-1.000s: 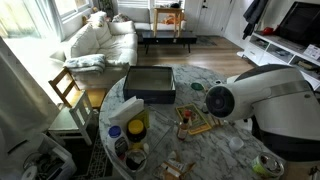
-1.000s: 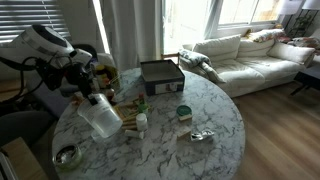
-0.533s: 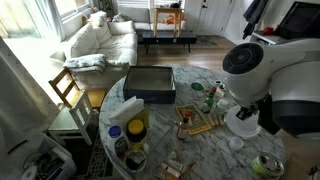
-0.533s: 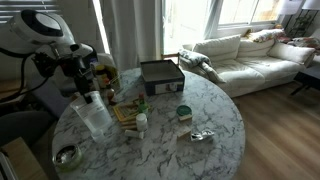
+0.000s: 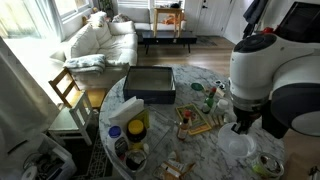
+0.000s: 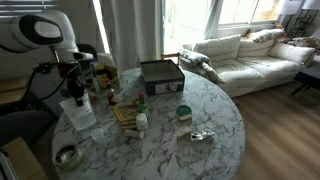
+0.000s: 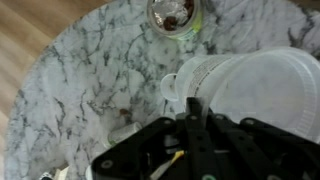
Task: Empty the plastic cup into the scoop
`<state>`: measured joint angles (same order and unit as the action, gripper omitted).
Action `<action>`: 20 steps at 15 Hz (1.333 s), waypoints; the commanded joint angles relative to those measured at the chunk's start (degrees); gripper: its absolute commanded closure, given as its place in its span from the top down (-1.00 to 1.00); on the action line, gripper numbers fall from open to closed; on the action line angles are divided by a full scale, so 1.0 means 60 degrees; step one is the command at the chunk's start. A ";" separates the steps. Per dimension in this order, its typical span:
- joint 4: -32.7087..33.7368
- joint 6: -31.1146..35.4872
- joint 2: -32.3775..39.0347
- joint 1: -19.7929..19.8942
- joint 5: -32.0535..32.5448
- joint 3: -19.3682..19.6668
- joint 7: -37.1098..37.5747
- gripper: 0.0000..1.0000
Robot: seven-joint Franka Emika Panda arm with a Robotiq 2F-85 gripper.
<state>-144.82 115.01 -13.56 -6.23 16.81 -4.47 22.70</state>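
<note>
The plastic cup still overlaps the scoop above the marble tabletop, so it is too early to release. The plastic cup comes down beside the scoop, before my gripper lets go.
My gripper (image 7: 190, 112) is shut on the rim of a large clear plastic cup (image 7: 255, 85). In both exterior views I hold the cup (image 5: 238, 147) (image 6: 78, 110) low over the marble table (image 6: 190, 150), near its edge and roughly upright. My gripper shows above it in both exterior views (image 5: 240, 126) (image 6: 77, 92). A small clear cup sits on the table near the large cup's side. It also shows in the second exterior view. I cannot tell what is in the cup.
A small round bowl with dark contents (image 7: 175, 12) (image 6: 66, 155) (image 5: 268, 165) sits near the cup at the table's edge. A dark box (image 5: 150, 83) (image 6: 160, 75), a flat yellow-edged thing (image 5: 193, 124), bottles (image 5: 210, 97) and a yellow-lidded jar (image 5: 136, 128) crowd the table.
My arm has swung toward the table's edge and come down. The cup, held tilted before, now hangs lower and nearer upright beside the small bowl.
</note>
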 commanded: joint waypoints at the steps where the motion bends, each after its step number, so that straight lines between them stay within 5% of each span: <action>1: -0.0369 0.0331 -0.0515 0.0001 -0.1772 0.0207 -0.1777 -0.98; 6: -0.1203 0.1687 -0.0491 -0.0213 -0.3772 0.0146 -0.3588 -0.98; 12: -0.2555 0.4188 -0.0764 -0.0140 -0.3241 -0.0125 -0.3902 -0.98; 14: -0.2140 0.4234 -0.0444 -0.0187 -0.3503 -0.0043 -0.3975 -0.40; 20: -0.2309 0.3955 -0.1595 -0.0210 -0.3965 0.0102 -0.4021 0.44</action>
<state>-156.67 140.32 -17.80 -7.11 -6.02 -4.47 -0.16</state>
